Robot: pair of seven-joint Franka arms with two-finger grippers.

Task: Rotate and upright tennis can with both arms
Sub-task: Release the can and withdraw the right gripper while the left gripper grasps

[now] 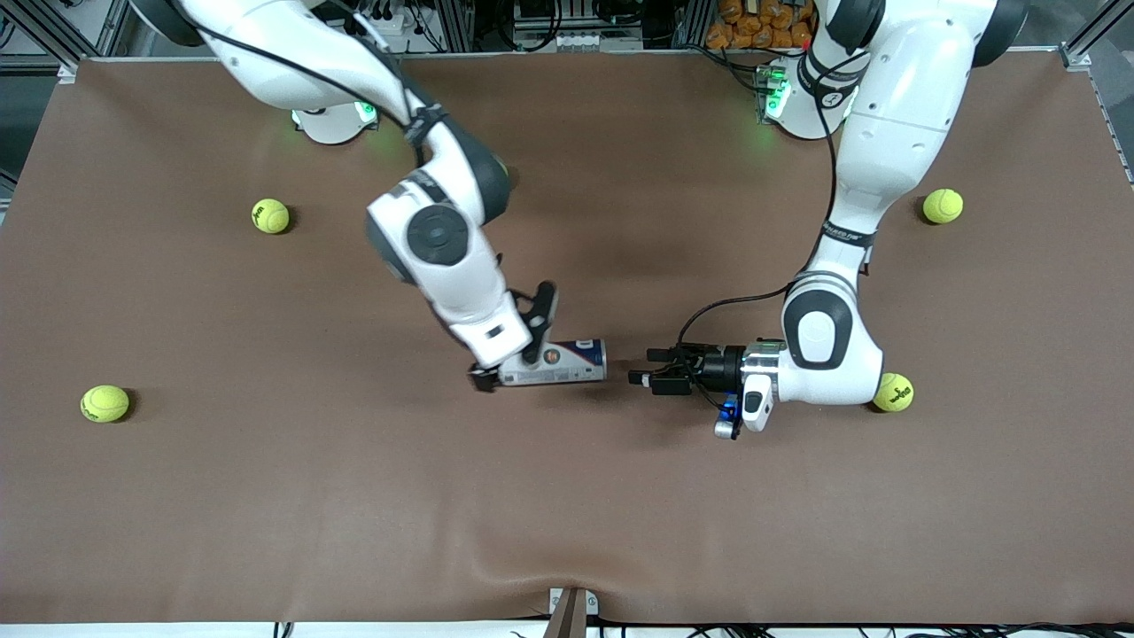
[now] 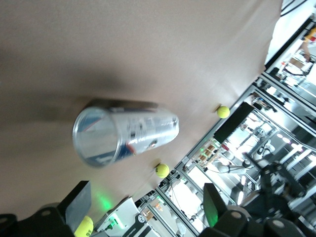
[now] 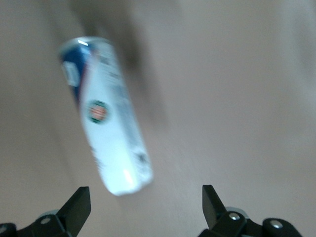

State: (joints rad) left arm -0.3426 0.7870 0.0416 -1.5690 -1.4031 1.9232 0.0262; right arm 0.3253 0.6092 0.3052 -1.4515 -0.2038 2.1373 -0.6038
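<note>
The tennis can needs to be turned upright onto its closed end (image 2: 173, 125), so next I need to grab it by its open silvery rim (image 2: 97, 137) with my left gripper.
The tennis can (image 1: 571, 361) lies on its side on the brown table mat, mid-table, its open silvery rim toward the left arm's end. My right gripper (image 1: 514, 354) is open and near the can's closed end without gripping it. In the right wrist view the can (image 3: 111, 133) lies just ahead of the open right gripper (image 3: 145, 195), nearer one finger. My left gripper (image 1: 645, 366) is open, held low and level, a short gap from the can's rim. The left wrist view looks into the can's mouth (image 2: 126, 131) ahead of the open left gripper (image 2: 146, 195).
Several yellow-green tennis balls lie on the mat: one (image 1: 893, 392) beside the left arm's wrist, one (image 1: 943, 206) near the left arm's base, and two (image 1: 270, 215) (image 1: 104, 403) toward the right arm's end. The mat (image 1: 567, 514) is wrinkled at its edge nearest the front camera.
</note>
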